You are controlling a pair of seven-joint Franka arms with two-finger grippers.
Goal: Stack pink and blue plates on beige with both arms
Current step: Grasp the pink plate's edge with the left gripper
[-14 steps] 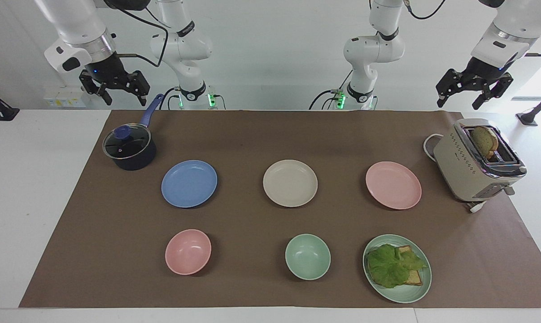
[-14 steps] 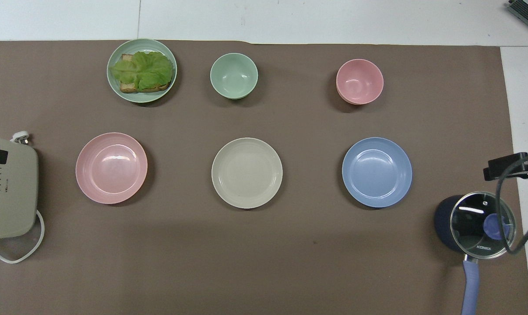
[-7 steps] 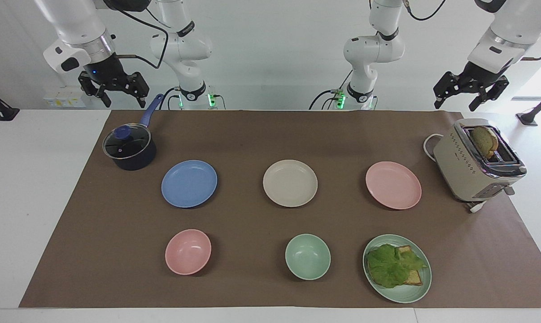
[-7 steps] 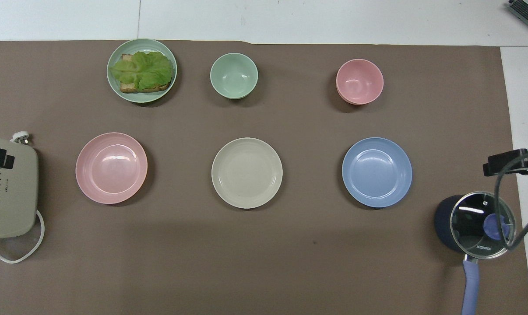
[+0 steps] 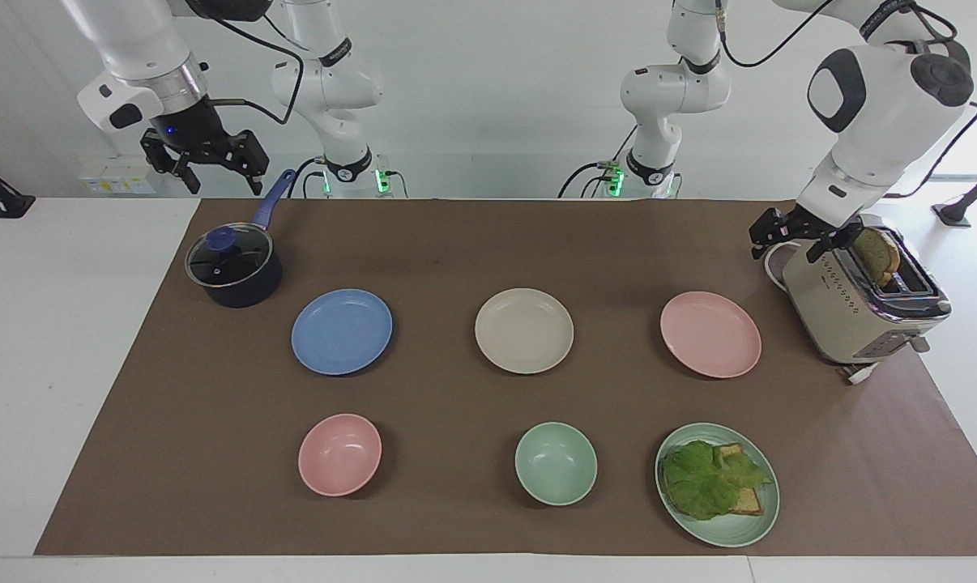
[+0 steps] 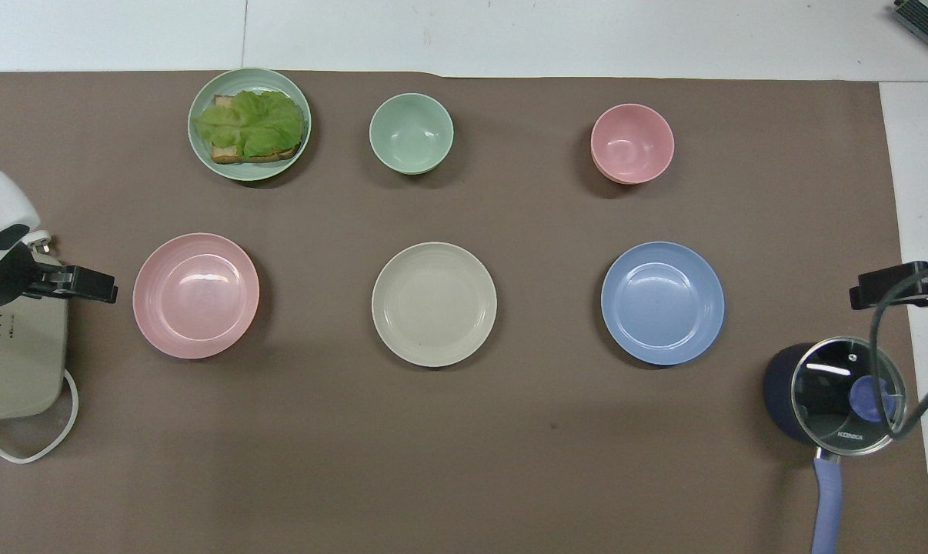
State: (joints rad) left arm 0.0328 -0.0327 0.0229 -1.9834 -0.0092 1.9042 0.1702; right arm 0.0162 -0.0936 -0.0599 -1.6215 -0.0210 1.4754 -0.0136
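Observation:
The pink plate is far wider across than my open fingers. My left gripper should next pick it up by its thin rim (image 6: 138,290) to stack it.
Three equal plates lie in a row on the brown mat: the blue plate (image 5: 342,331) (image 6: 662,302) toward the right arm's end, the beige plate (image 5: 524,330) (image 6: 434,304) in the middle, the pink plate (image 5: 710,334) (image 6: 195,295) toward the left arm's end. My left gripper (image 5: 786,247) (image 6: 95,283) hangs open in the air beside the toaster, about level with its top, still short of the pink plate's rim, holding nothing. Up in the air near the saucepan's lid, away from its handle, my right gripper (image 5: 223,182) (image 6: 883,286) is open and empty, well clear of the blue plate.
A beige toaster (image 5: 861,300) with bread in its slot stands right by the left gripper. A dark saucepan (image 5: 233,267) with a glass lid sits under the right gripper. Farther out are a pink bowl (image 5: 339,454), a green bowl (image 5: 556,463) and a green plate (image 5: 748,530) with lettuce and bread.
The left arm has swung down from high above the toaster to about the height of its top, toward the pink plate. The right gripper has barely shifted. No plate has moved.

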